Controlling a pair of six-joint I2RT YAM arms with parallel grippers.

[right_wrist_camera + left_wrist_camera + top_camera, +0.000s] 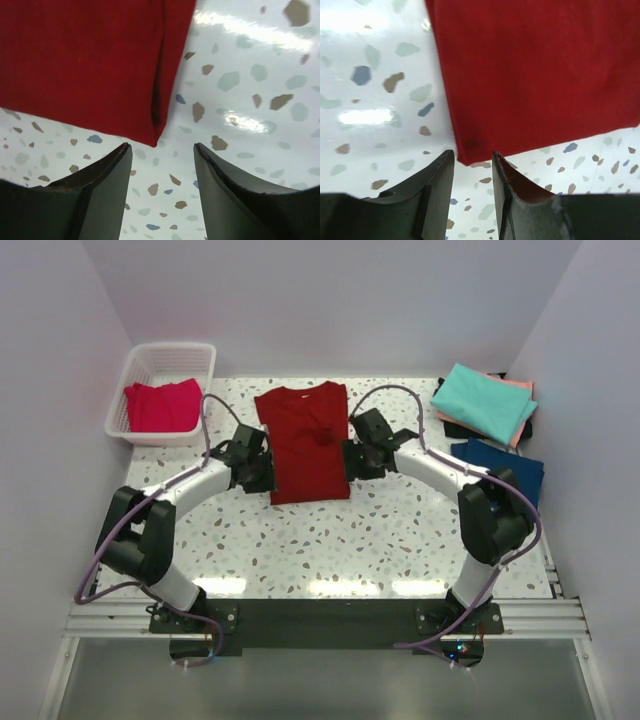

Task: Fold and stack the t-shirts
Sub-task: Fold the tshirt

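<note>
My right gripper grips the dark red t-shirt (305,440) by its near folded corner (348,497) next, to fold the hem over toward the neck.
A large dark red t-shirt (305,440) lies flat at the middle of the table, sleeves folded in, neck to the far side. My left gripper (262,478) is at its near left corner, open. In the left wrist view that corner of the red t-shirt (535,75) lies just ahead of the left gripper (473,155), with nothing gripped. My right gripper (352,462) sits beside the shirt's right edge. In the right wrist view the right gripper (161,146) stands half open just short of the folded corner of the red t-shirt (85,65).
A white lattice basket (160,348) at the back left holds a pinkish-red t-shirt (162,405). At the back right a folded teal t-shirt (484,403) lies on a salmon pink one (522,385). A navy t-shirt (505,465) lies just nearer.
</note>
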